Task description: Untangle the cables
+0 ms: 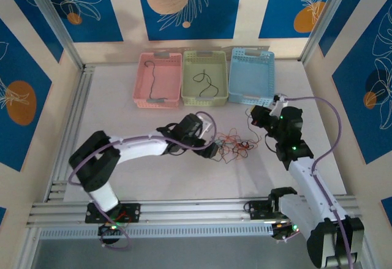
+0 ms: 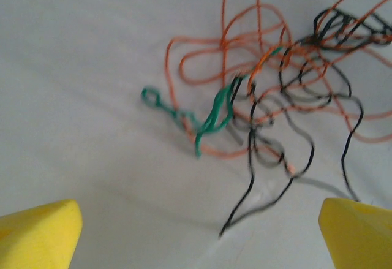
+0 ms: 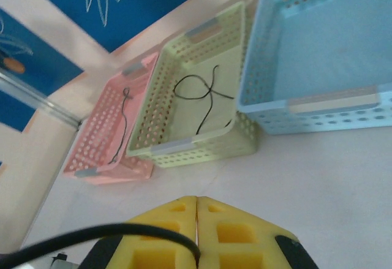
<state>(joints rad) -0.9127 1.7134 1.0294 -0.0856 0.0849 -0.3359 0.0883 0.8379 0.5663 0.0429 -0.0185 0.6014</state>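
Observation:
I will next take hold of the knotted green and black wires with my left gripper, away from the right gripper's black cable, to pull them free.
The cables (image 1: 236,146) lie in a loose tangle on the white table between the two arms. The left wrist view shows orange loops (image 2: 208,54), a green wire (image 2: 214,113) and black wires (image 2: 294,97) knotted together. My left gripper (image 1: 214,149) sits just left of the tangle, and in its own view the left gripper (image 2: 199,238) is open with nothing between the yellow fingertips (image 2: 43,232). My right gripper (image 1: 252,114) hovers right of the tangle, near the blue basket. Seen from its wrist, the right gripper (image 3: 196,204) is shut on a black cable (image 3: 122,232) that runs into the seam.
Three baskets stand in a row at the back: pink (image 1: 141,79), green (image 1: 187,79) and blue (image 1: 250,75). The pink basket (image 3: 92,159) holds a black wire (image 3: 122,128), and the green basket (image 3: 202,140) holds another black wire (image 3: 205,94). Aluminium rails (image 1: 67,134) border the table.

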